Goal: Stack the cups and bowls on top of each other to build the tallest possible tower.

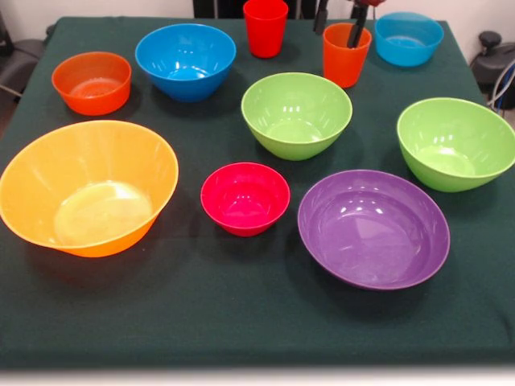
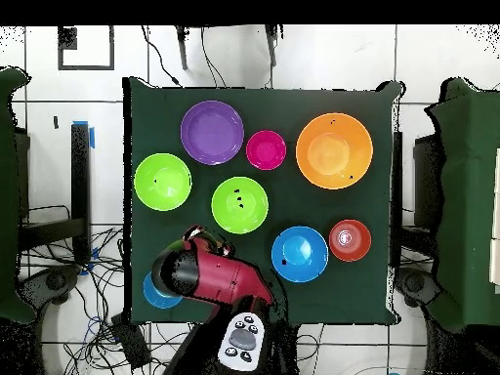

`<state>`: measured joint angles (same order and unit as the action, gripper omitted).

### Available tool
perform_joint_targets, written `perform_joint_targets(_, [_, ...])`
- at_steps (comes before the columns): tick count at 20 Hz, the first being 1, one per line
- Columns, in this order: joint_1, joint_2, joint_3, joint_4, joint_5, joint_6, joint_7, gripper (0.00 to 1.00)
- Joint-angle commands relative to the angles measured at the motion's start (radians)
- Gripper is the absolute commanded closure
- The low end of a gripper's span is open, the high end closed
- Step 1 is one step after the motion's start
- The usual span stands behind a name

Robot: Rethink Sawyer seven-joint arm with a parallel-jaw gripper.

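Note:
My gripper grabs the orange cup [image 1: 346, 55] by its rim [image 1: 331, 32] next, to start building the tallest tower.
My gripper [image 1: 339, 22] hangs at the table's far side over the orange cup [image 1: 346, 55]. It is open: one finger [image 1: 356, 30] reaches inside the cup, and the other stands just outside its left wall. The red cup [image 1: 265, 26] stands upright to its left. All the bowls sit apart and right side up: big orange [image 1: 88, 186], crimson [image 1: 245, 198], purple [image 1: 373, 228], two lime green [image 1: 296, 115] [image 1: 455, 143], two blue [image 1: 185, 60] [image 1: 408, 38], small orange [image 1: 92, 82]. Nothing is stacked. In the overhead view the arm [image 2: 210, 273] hides both cups.
The green cloth covers the table [image 1: 241, 322]. The small blue bowl stands close to the right of the orange cup, and a lime green bowl sits just in front of it. Chairs and cables surround the table [image 2: 88, 244].

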<state>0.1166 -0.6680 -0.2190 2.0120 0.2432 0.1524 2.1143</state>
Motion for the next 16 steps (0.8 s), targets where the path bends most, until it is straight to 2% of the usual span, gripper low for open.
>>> perform_joint_targets(1, [0.021,0.039,0.114,0.059,0.003,-0.043,0.174,0.0])
perform_joint_targets(5, [0.065,0.036,0.097,0.072,0.021,-0.06,0.206,0.0])
perform_joint_targets(16, [0.064,0.039,0.122,0.104,0.031,-0.111,0.225,0.0])
